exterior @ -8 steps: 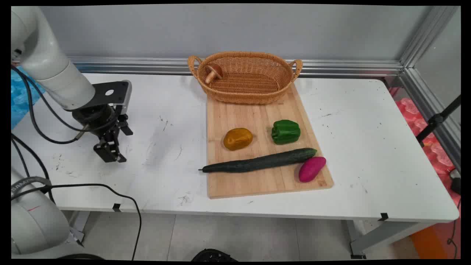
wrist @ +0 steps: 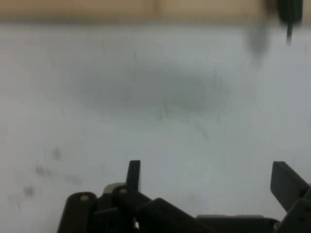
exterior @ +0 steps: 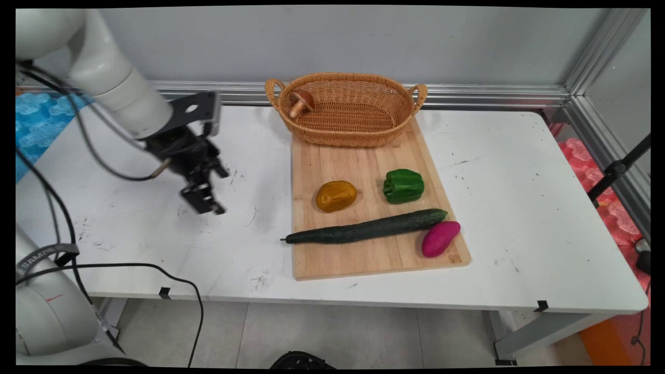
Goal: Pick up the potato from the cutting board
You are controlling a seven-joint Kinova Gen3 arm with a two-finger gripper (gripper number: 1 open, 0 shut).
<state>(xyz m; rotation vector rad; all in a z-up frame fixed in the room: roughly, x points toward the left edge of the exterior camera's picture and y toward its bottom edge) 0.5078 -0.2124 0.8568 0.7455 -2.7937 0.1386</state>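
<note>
The yellow-brown potato needs to go into the wicker basket (exterior: 352, 115) with the mushroom, so my gripper will grab the potato by its plump middle (exterior: 336, 196) next.
My black gripper (exterior: 205, 202) hangs open and empty over bare white table, left of a wooden cutting board (exterior: 363, 161). In the hand view the gripper (wrist: 210, 177) shows its fingertips (wrist: 133, 171) wide apart with only table between them. The board's edge (wrist: 146, 9) runs along that view's top, with the stem end of a dark green cucumber (wrist: 290, 12) at the top right. On the board lie the long cucumber (exterior: 366, 228), a yellow-brown potato (exterior: 336, 196), a green pepper (exterior: 403, 186) and a purple sweet potato (exterior: 440, 238).
A wicker basket (exterior: 348, 127) stands on the board's far end with a brown mushroom (exterior: 300, 102) leaning inside its left end. Black cables (exterior: 104, 166) hang from the arm at the left. A metal rail lines the wall behind the table.
The gripper has moved right and a little away from the near edge, closer to the cutting board. The things on the board have not moved.
</note>
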